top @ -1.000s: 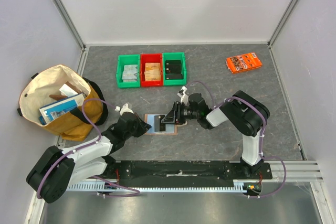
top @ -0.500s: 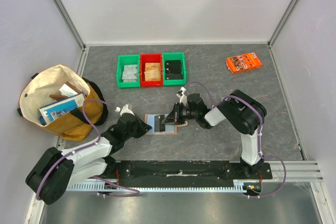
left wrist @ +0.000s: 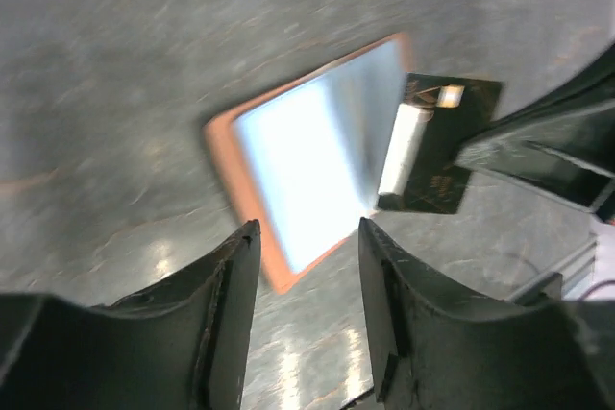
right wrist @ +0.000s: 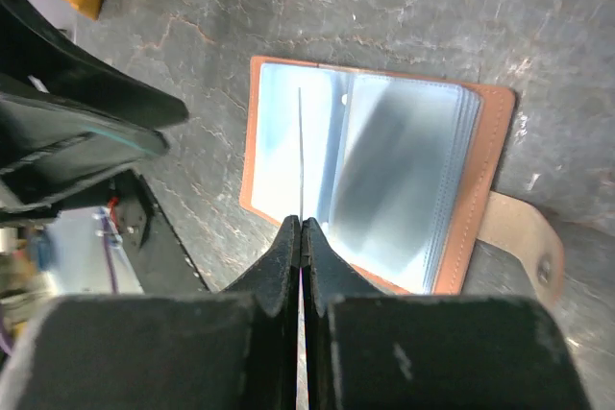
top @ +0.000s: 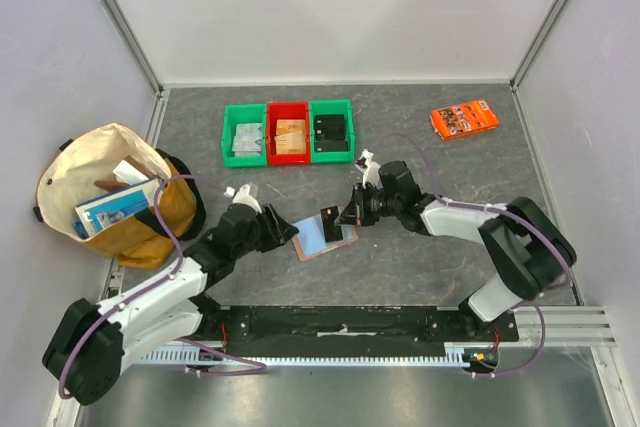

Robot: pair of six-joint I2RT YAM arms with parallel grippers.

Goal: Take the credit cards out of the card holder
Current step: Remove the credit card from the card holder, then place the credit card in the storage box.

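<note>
My left gripper is to grab the black credit card by its free long edge [top: 324, 226] next, to take it from my right gripper.
The card holder [top: 315, 239] lies open on the grey table, reddish-brown rim around light blue sleeves. My right gripper [top: 350, 217] is shut on a black credit card [top: 331, 221], held just above the holder's right half. In the right wrist view that card [right wrist: 300, 146] shows edge-on as a thin line over the card holder [right wrist: 394, 180], whose tab [right wrist: 524, 237] sticks out to the right. My left gripper [top: 287, 232] stands open at the holder's left edge with nothing between its fingers. In the left wrist view the card holder [left wrist: 303, 170] and the black card [left wrist: 440, 160] lie ahead of the left gripper [left wrist: 307, 228].
A row of green, red and green bins [top: 288, 106] with cards in them stands at the back. An orange printed packet [top: 465, 118] lies at the back right. A cream and yellow bag [top: 60, 182] full of items stands at the left wall.
My left gripper has opened and let go of the card holder. My right gripper shut on the black card and drew it out to the right; the holder has turned slightly.
</note>
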